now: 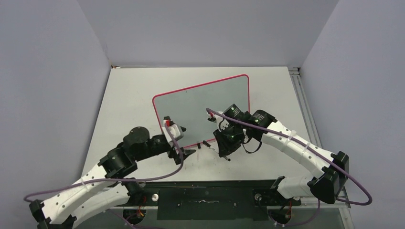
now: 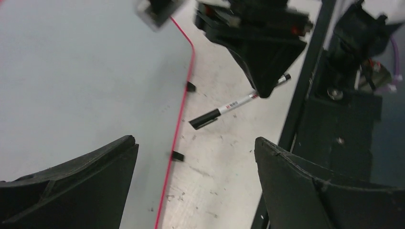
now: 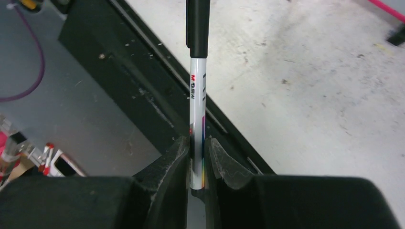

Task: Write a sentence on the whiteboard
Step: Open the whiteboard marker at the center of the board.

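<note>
I should next grab the pen's black cap [image 1: 206, 143] [image 2: 205, 119] with my left gripper to uncap the pen for writing. I should leave the pen's white body to my right gripper.
The whiteboard [image 1: 205, 102] lies on the table, pale grey with a thin red rim [image 2: 184, 102]. No sentence shows on the part of it I can see. My right gripper [image 3: 197, 142] is shut on a pen [image 3: 197, 90] with a white barrel and a black cap on its far end. It hovers over the table just off the board's near edge [image 1: 224, 151]. In the left wrist view that pen [image 2: 229, 106] slants toward the rim. My left gripper [image 2: 193, 143] is open and holds nothing, straddling the board's near rim [image 1: 184, 142].
Small black feet [image 2: 177, 156] stick out from the board's rim. A black mounting rail [image 1: 205, 200] runs along the near table edge, close behind the right gripper. Purple cables loop off both arms. Grey walls close in the left, right and far sides.
</note>
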